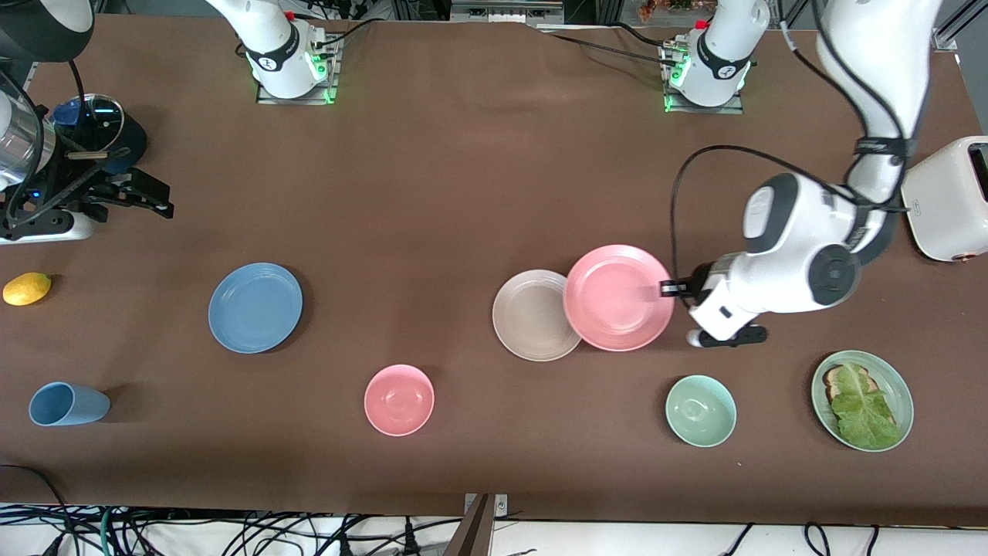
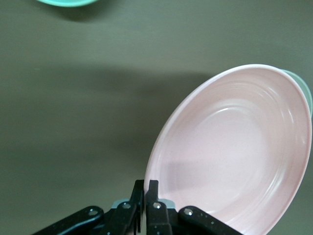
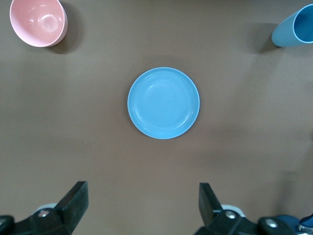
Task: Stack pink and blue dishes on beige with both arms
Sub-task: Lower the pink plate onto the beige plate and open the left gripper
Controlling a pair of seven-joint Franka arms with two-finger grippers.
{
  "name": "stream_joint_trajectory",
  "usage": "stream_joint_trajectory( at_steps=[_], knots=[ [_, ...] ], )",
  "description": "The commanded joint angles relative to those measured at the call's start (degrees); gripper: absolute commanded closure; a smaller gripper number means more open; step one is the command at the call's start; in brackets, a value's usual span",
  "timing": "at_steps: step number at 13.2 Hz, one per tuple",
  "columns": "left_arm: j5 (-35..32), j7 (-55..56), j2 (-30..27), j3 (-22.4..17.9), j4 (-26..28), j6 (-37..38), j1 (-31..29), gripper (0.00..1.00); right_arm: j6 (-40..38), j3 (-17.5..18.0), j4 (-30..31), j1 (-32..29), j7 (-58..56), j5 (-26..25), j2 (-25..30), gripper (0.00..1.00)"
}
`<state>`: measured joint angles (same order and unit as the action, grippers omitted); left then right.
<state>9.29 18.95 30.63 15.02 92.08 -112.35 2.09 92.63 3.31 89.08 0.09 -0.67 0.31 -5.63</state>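
My left gripper should move the pink plate about 11 cm across, over the beige plate, and lower it about 8 cm before it opens, because the pink plate is hanging tilted and mostly beside the beige plate.
The pink plate (image 1: pixel 617 297) hangs tilted above the table, its edge overlapping the beige plate (image 1: pixel 532 316), which lies flat in the middle of the table. My left gripper (image 1: pixel 668 289) is shut on the pink plate's rim at the side toward the left arm's end. The left wrist view shows the fingers (image 2: pixel 152 193) pinching the rim of the pink plate (image 2: pixel 234 152). The blue plate (image 1: pixel 255 307) lies flat toward the right arm's end. My right gripper (image 1: pixel 150 199) hovers open and holds nothing. In the right wrist view the blue plate (image 3: pixel 163 103) lies ahead of the right gripper (image 3: pixel 142 200).
A pink bowl (image 1: pixel 399 399) and a mint bowl (image 1: pixel 701 411) stand nearer the front camera. A pale green plate (image 1: pixel 905 401) holds lettuce. A blue cup (image 1: pixel 65 404) and a lemon (image 1: pixel 27 288) lie at the right arm's end. A toaster (image 1: pixel 949 201) stands at the left arm's end.
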Motion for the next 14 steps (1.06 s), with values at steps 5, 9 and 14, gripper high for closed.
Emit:
stream_joint_trajectory(
  at_steps=[5, 9, 14],
  knots=[
    [0.5, 10.0, 8.3, -0.8, -3.6, -10.2, 9.1, 1.0, 0.2, 0.5, 0.2, -0.2, 0.8, 0.9, 0.9, 0.0],
    [0.5, 11.2, 9.2, -0.9, -3.6, -11.6, 10.7, 1.0, 0.2, 0.3, 0.2, -0.2, 0.8, 0.9, 0.8, 0.0],
    [0.4, 11.6, 10.3, -1.0, -3.7, -13.0, 11.2, 0.91, 0.4, 0.5, 0.2, -0.2, 0.9, 0.9, 0.8, 0.0]
  ],
)
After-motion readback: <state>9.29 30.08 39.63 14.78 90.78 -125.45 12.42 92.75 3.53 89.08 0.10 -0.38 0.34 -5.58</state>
